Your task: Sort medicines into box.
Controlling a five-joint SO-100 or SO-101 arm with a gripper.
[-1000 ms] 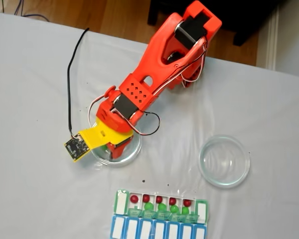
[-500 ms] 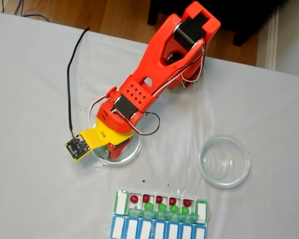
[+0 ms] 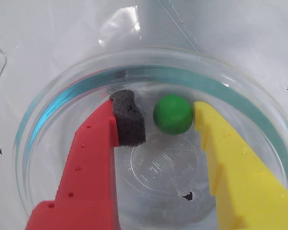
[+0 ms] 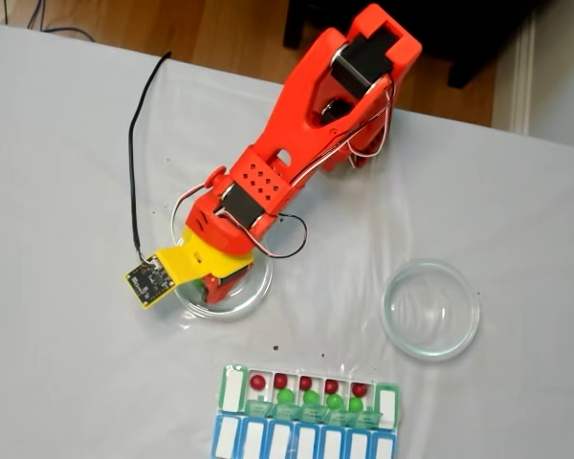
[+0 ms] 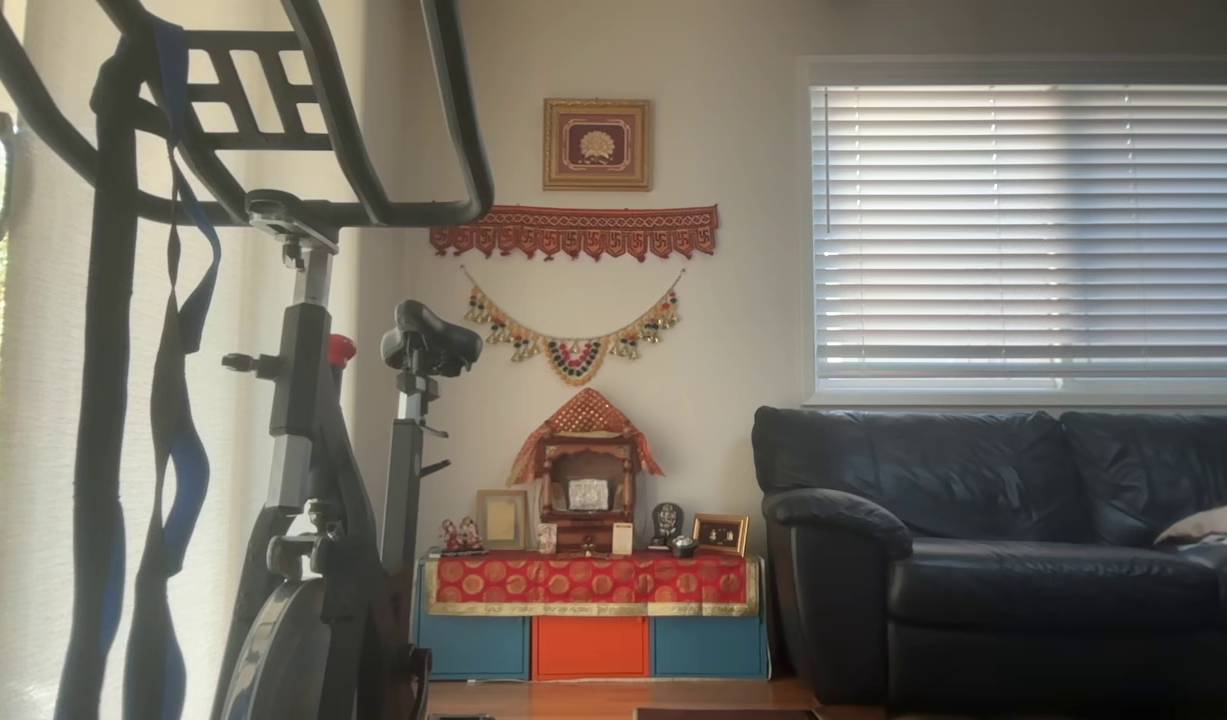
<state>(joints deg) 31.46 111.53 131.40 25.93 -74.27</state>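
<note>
I need to sort the ball into the box, so I should next use my gripper to grab the green medicine ball in the glass dish [image 3: 163,165] by its rounded sides.
In the wrist view one green medicine ball [image 3: 173,114] lies in a clear glass dish [image 3: 62,96]. My gripper [image 3: 164,112] is open around it. The red finger's black foam pad [image 3: 128,119] stands a little left of the ball, and the yellow finger [image 3: 216,143] is against its right side. In the fixed view the gripper [image 4: 213,287] reaches down into the left dish [image 4: 258,287]. The box [image 4: 231,387] lies near the front edge and holds several red medicines [image 4: 280,381] and several green ones [image 4: 310,397] in its green row.
An empty glass dish [image 4: 430,308] stands right of the arm in the fixed view. A blue row of compartments [image 4: 306,442] adjoins the box. A black cable [image 4: 132,153] runs to the wrist camera board [image 4: 145,282]. The other view shows a room with a sofa [image 5: 1003,550].
The gripper has edged slightly to the left inside the left dish. Box, balls and the right dish have not moved.
</note>
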